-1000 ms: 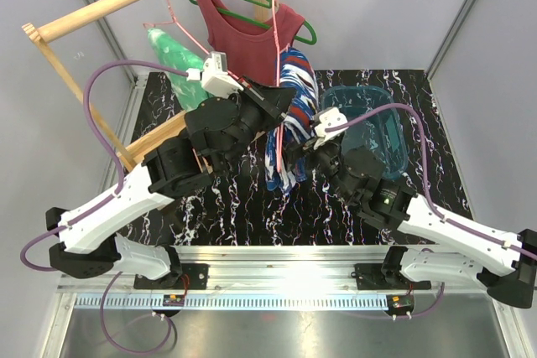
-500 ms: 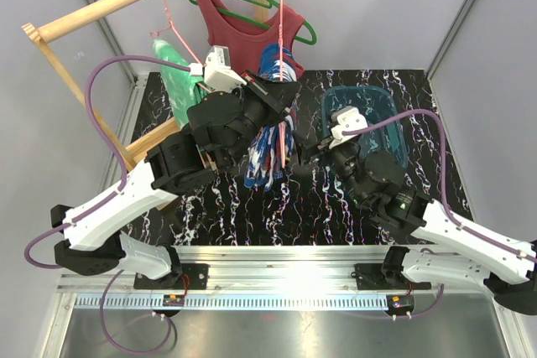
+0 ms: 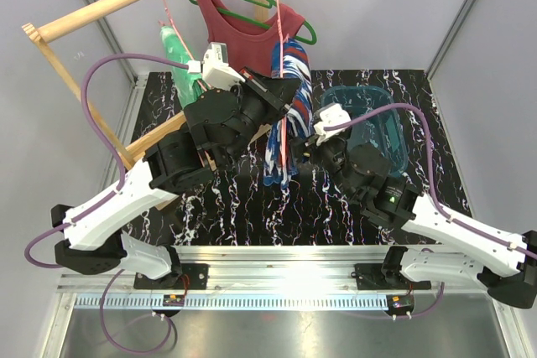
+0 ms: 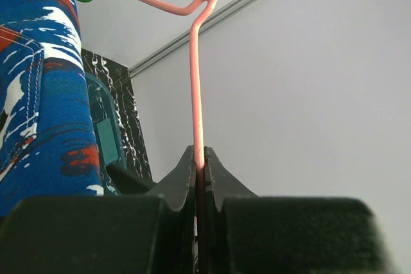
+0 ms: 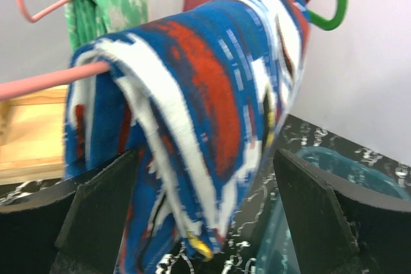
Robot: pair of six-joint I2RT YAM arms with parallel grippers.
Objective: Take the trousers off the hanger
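The blue trousers [image 5: 199,107] need to come off the pink hanger, so my right gripper will next grab them by their hanging cloth [image 5: 198,166] instead of the hanger's wire.
My left gripper [image 3: 284,96] is shut on the wire of a pink hanger [image 3: 279,18] and holds it off the rack; in the left wrist view the wire [image 4: 196,94] runs straight up out of the shut jaws. The blue trousers with red and white pattern [image 3: 281,153] hang folded over that hanger's bar, also seen in the left wrist view [image 4: 38,94]. My right gripper [image 3: 309,147] is open, its fingers [image 5: 96,216] on either side of the hanging blue trousers [image 5: 199,107], not closed on them. The green-and-white tie-dye trousers [image 3: 179,60] hang on another pink hanger on the rack.
A wooden rack [image 3: 117,2] stands at the back left. A dark red tank top [image 3: 243,35] hangs on a green hanger behind the blue trousers. A teal bin [image 3: 382,127] sits on the black marbled table to the right, behind my right arm.
The hanger with the blue trousers swung left and back to the right. My right gripper drew back, then moved in again around the trousers' lower part.
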